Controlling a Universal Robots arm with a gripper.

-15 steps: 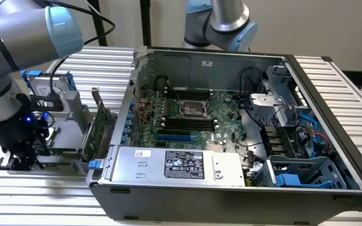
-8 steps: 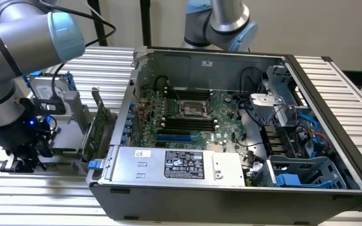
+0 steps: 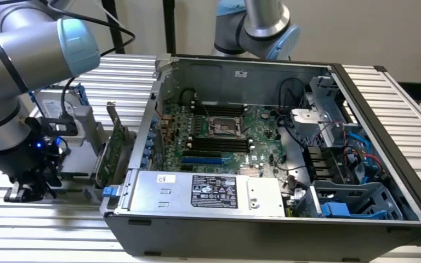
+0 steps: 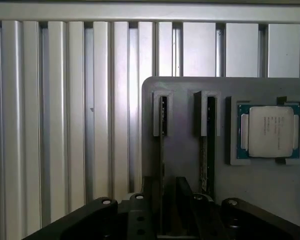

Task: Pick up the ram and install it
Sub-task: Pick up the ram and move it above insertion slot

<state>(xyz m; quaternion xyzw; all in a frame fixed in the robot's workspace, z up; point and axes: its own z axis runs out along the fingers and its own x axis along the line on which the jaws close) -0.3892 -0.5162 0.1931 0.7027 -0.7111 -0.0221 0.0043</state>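
My gripper is about to install the ram, so it needs to grab the ram by its exposed middle part (image 4: 163,192) next. A grey holder post wraps the end of the ram (image 4: 163,125).
The ram (image 4: 163,125) stands on its edge in a slot of a grey holder plate (image 4: 185,90), seen edge-on as a thin dark strip. My gripper (image 4: 163,184) is right at this stick, with one black finger (image 4: 149,200) on each side of it and a small gap still showing, so it is open. A second thin stick (image 4: 208,150) stands in the neighbouring slot. In the exterior view my gripper (image 3: 28,189) hangs low at the left, outside the open computer case (image 3: 284,219). The motherboard's dark memory slots (image 3: 214,143) lie inside the case.
A square silver processor chip (image 4: 270,131) sits in its nest on the holder plate beside the sticks. A taller green expansion card (image 3: 112,150) stands between my arm and the case wall. A second arm (image 3: 262,27) hangs behind the case. Ribbed metal table (image 4: 55,125) lies underneath.
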